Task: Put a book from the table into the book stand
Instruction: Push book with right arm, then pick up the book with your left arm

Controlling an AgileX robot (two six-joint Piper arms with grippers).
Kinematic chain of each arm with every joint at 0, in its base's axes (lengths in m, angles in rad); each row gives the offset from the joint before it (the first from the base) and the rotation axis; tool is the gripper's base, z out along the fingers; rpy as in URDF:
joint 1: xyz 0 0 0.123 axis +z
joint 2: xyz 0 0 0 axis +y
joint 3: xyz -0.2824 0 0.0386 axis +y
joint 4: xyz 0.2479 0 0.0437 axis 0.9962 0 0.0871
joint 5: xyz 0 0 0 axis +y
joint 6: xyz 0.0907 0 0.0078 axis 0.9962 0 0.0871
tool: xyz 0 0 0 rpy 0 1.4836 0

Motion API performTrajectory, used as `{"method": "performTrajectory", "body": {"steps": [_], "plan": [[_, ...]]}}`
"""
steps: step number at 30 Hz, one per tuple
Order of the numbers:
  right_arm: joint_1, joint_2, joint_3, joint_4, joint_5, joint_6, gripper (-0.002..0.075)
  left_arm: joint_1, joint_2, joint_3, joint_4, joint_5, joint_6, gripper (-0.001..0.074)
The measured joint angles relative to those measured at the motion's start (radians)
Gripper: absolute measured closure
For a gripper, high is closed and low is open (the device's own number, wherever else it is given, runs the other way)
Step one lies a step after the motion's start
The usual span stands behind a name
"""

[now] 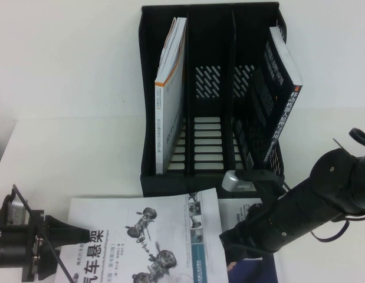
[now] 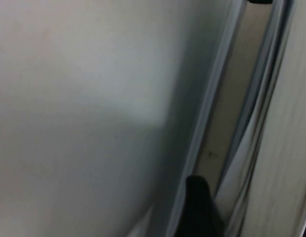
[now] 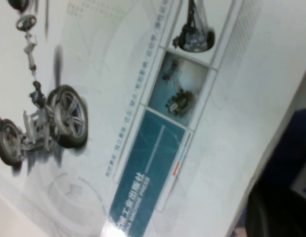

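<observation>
My left gripper should close on the white book now: a finger is beside its page edges in the left wrist view.
A white book (image 1: 141, 242) with a car-suspension picture is over a second book on the table in front of the black three-slot book stand (image 1: 209, 171). Its cover fills the right wrist view (image 3: 118, 123), and its page edges show in the left wrist view (image 2: 227, 123). The stand holds a white-and-orange book (image 1: 169, 100) in its left slot and a black book (image 1: 276, 100) leaning in its right slot. The middle slot (image 1: 207, 135) holds no book. My left gripper (image 1: 67, 229) is at the white book's left edge. My right gripper (image 1: 229, 247) is at its right edge.
A second book with a blue and white cover (image 1: 253, 268) lies partly under the white book, below my right arm. The small grey piece (image 1: 238, 181) by the stand's front right corner is part of my right gripper. The white table (image 1: 70, 153) runs off to the left.
</observation>
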Motion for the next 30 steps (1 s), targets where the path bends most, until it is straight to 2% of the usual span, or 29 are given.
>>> {"method": "performTrajectory", "body": {"steps": [3,5,10,18,30], "plan": [[0.0,0.009,0.0,0.073,0.001,-0.063,0.0726,0.0,0.0,-0.002,0.002,0.0,0.002,0.0313],[0.0,0.01,0.0,0.091,0.002,-0.083,0.0726,0.0,0.0,-0.004,0.004,0.0,0.002,0.0371],[0.0,0.011,0.0,0.104,0.002,-0.096,0.0727,-0.001,0.003,-0.026,0.026,0.002,-0.024,0.0619],[0.011,-0.017,0.0,-0.005,-0.013,-0.055,0.0726,-0.011,-0.093,-0.03,0.053,-0.027,-0.089,0.0617],[0.019,-0.194,0.011,-0.529,0.084,0.289,0.0727,-0.012,-0.655,-0.033,0.145,-0.028,-0.269,0.0617]]}}
